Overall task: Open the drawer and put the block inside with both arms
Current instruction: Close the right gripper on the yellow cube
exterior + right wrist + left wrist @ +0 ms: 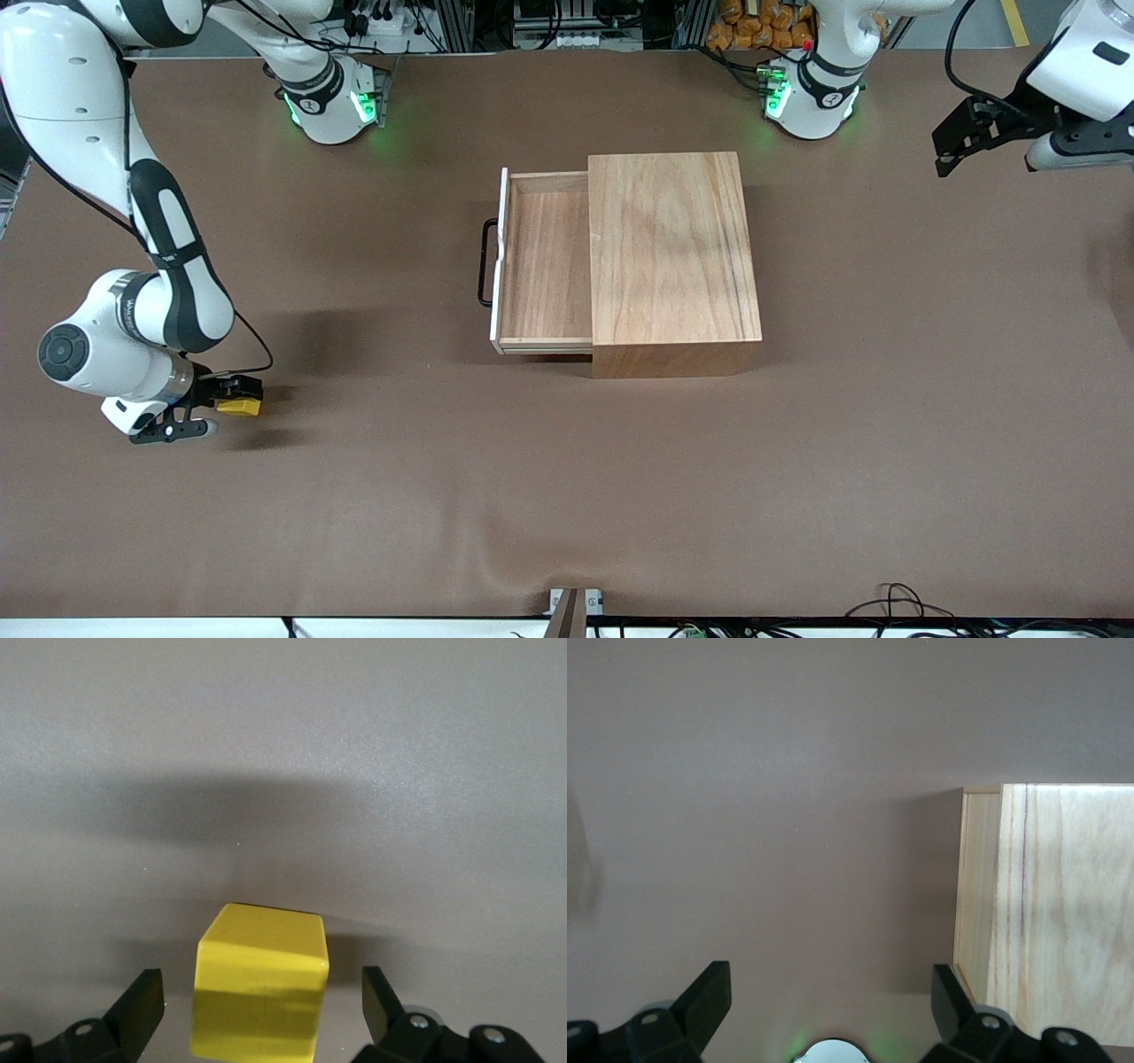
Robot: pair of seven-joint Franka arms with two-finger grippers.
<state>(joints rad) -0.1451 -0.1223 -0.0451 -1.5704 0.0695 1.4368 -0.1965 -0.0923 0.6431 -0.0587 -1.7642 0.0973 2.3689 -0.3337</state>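
Note:
The right gripper's fingers are beside both sides of the yellow block, so the right gripper needs to close on the block now.
The drawer stands pulled out of the light-wood box, its white front panel and black handle facing the right arm's end of the table; its tray is empty. The yellow block lies on the table toward the right arm's end, nearer to the front camera than the drawer. My right gripper is low around it, open, with a finger on each side of the block and gaps between. My left gripper is open and empty, up over the left arm's end of the table.
The brown mat covers the whole table. In the left wrist view one end of the wooden box shows past my left gripper. Cables lie at the table edge nearest the front camera.

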